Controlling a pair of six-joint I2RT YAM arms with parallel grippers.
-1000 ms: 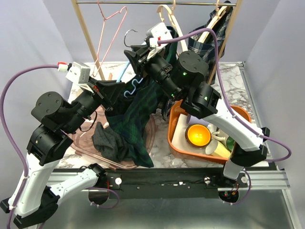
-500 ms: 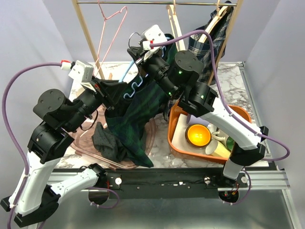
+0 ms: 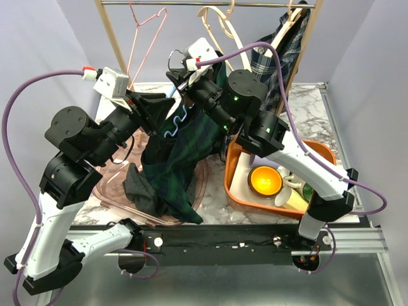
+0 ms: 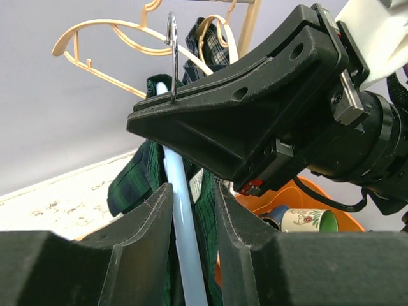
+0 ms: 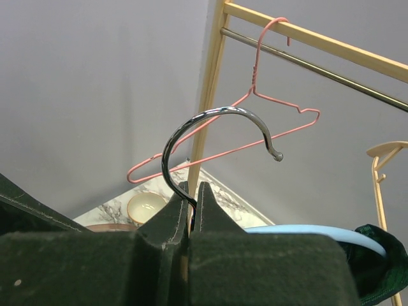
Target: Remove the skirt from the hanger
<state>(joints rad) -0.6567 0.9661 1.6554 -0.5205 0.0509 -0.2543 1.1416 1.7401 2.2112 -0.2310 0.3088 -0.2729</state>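
Observation:
The right gripper has to remove the skirt, so my left gripper needs to grab the hanger's blue arm (image 3: 171, 92) and leave hook and skirt (image 3: 178, 159) free.
A dark green plaid skirt (image 3: 178, 159) hangs from a light-blue hanger (image 3: 167, 127) with a chrome hook (image 5: 217, 118), its hem resting on the table. My right gripper (image 5: 192, 194) is shut on the stem of that hook and holds the hanger up (image 3: 180, 71). The left gripper (image 4: 192, 186) stands open just below it (image 3: 164, 109). The hanger's blue arm (image 4: 182, 223) and a fold of skirt (image 4: 137, 178) run between its fingers, the arm against the left finger. In the right wrist view the blue arm (image 5: 306, 231) and skirt cloth (image 5: 382, 261) show at the lower right.
A wooden rack (image 3: 115, 44) at the back carries a pink wire hanger (image 3: 145, 38), a cream hanger (image 3: 220, 25) and a plaid shirt (image 3: 280, 48). At the right stands an orange tray (image 3: 237, 185) with a yellow bowl (image 3: 265, 180) and cups. A pinkish clear tray (image 3: 108, 191) lies under the skirt.
The right gripper has shut on the hook and moved down a little. My left jaws have parted round the hanger arm and risen a little.

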